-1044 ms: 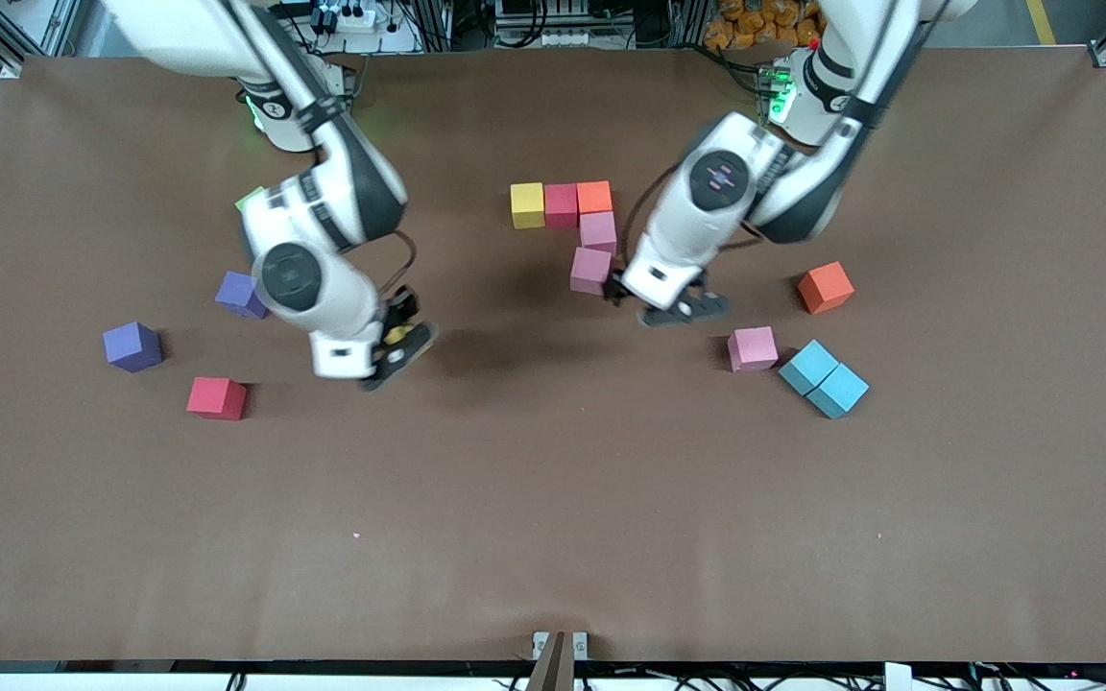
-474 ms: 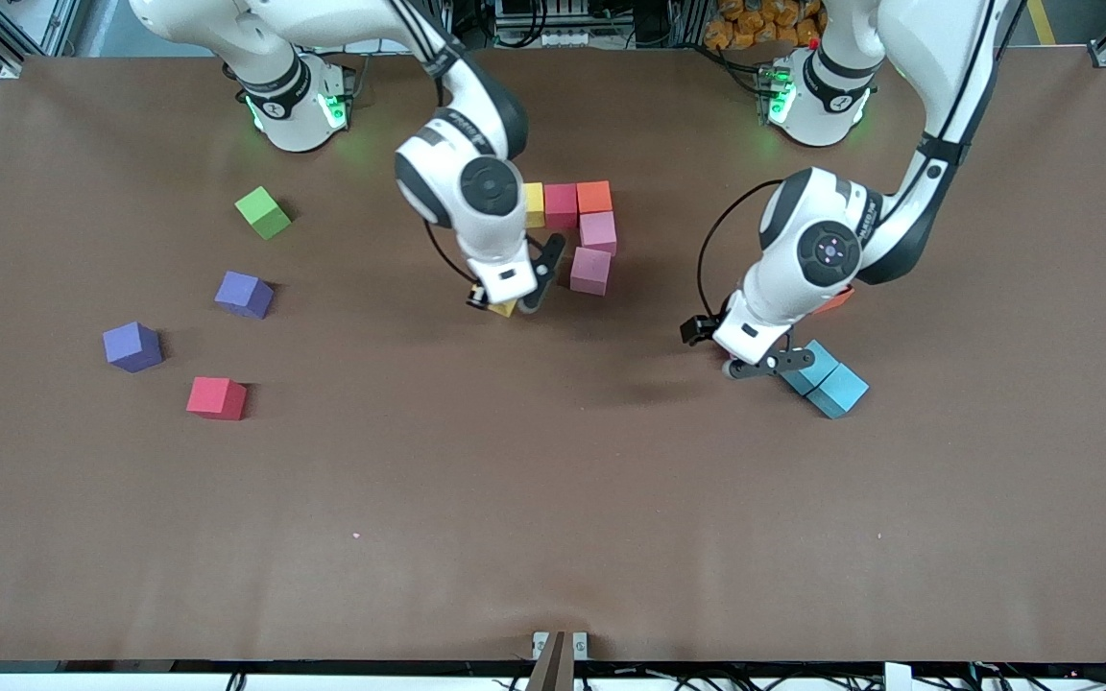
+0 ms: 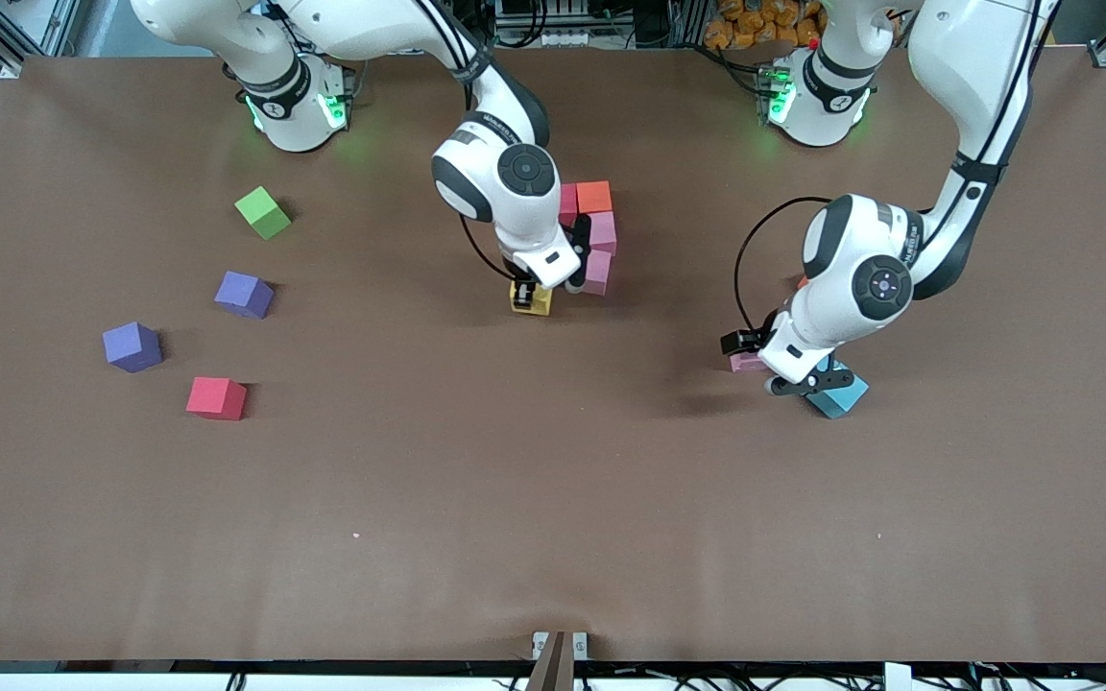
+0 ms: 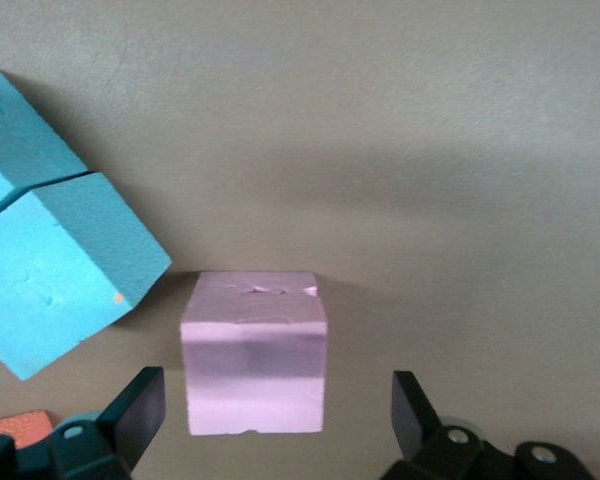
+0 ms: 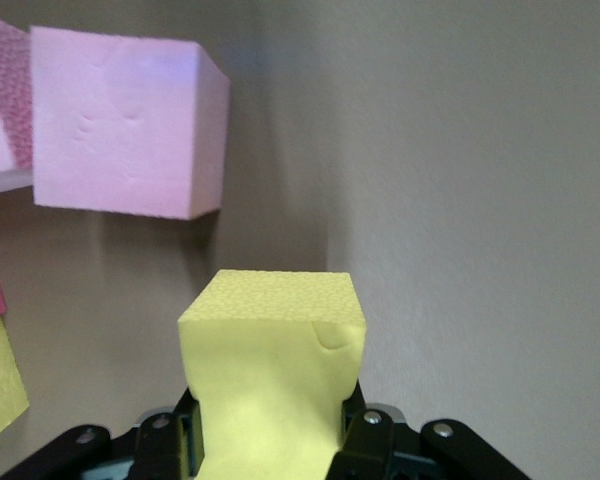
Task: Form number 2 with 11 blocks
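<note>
The loose pink block has its top side below my left gripper's fingers, so they would miss if they closed now and need to first go lower.
My right gripper [image 3: 534, 291] is shut on a yellow block [image 3: 532, 301] [image 5: 275, 365], low over the table beside the lower pink block [image 3: 597, 272] [image 5: 125, 125] of the partial number 2. That figure shows a red block [image 3: 567, 203], an orange block [image 3: 594, 196] and an upper pink block [image 3: 603, 230]; the arm hides the rest. My left gripper [image 3: 788, 379] [image 4: 275, 420] is open and straddles a loose pink block [image 3: 743, 363] [image 4: 255, 365] without touching it. Two light blue blocks [image 4: 60, 270] lie beside that one.
Toward the right arm's end lie a green cube [image 3: 263, 212], two purple cubes [image 3: 244, 294] [image 3: 132, 345] and a red cube [image 3: 217, 397]. A light blue block [image 3: 843, 395] shows by the left gripper. An orange cube is mostly hidden under the left arm.
The right arm carried the yellow block from its own end of the table to beside the pink blocks. The left gripper left the figure and came down over the loose pink block.
</note>
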Robot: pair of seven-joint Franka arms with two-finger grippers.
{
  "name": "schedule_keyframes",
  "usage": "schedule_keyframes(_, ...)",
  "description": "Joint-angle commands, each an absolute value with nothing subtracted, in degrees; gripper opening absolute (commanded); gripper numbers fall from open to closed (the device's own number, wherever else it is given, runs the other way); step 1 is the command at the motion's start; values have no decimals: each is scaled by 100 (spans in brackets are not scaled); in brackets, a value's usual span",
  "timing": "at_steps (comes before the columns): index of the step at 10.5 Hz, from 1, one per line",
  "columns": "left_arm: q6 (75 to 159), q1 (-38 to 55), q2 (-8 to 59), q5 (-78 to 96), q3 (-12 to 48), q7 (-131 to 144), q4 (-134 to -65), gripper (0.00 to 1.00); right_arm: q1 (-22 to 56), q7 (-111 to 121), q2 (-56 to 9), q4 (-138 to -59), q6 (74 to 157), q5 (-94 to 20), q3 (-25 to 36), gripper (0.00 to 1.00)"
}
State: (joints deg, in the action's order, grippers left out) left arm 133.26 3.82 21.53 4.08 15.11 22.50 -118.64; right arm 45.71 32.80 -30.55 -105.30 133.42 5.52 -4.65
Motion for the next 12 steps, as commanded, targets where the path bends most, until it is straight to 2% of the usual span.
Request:
schedule_keyframes(1,13122,326,2118,168,1573,2250,-11883,100,4719,3813,-3252,-10397,13473,633,-431,42)
schedule_keyframes(12,13131,132,2549,123,1573,2224,-11883,99,5106,3823,-3305,-10450,13535,571,-439,42)
